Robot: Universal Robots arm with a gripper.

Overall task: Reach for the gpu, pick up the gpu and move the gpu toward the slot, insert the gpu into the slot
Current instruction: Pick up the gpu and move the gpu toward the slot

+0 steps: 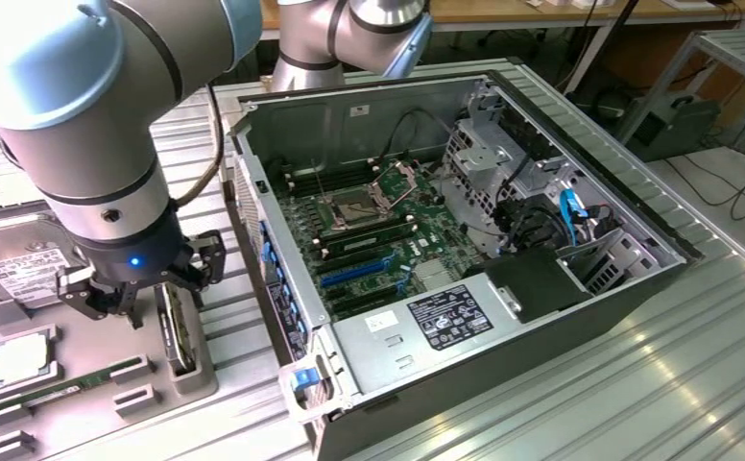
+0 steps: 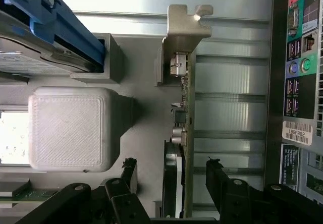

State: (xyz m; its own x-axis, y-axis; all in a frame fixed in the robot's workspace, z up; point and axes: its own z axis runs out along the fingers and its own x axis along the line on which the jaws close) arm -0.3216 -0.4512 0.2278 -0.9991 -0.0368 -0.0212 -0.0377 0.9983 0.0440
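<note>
The robot's gripper should grab the GPU by its black fan housing next, so the GPU's silver bracket stays free to fit the case.
The gpu stands on its edge in a grey holder at the exterior view's left, beside the open computer case. In the wrist view the gpu appears edge-on as a thin dark card, with its silver bracket at the far end. My gripper hangs just over the card. It is open, with one black finger on each side of the card's near end and not touching it. The blue slot lies on the motherboard inside the case.
The grey parts tray also carries a hard drive, a processor and a memory stick. The case wall rises close beside the gpu. A grey printed block sits next to the card, and the case's port panel is nearby.
</note>
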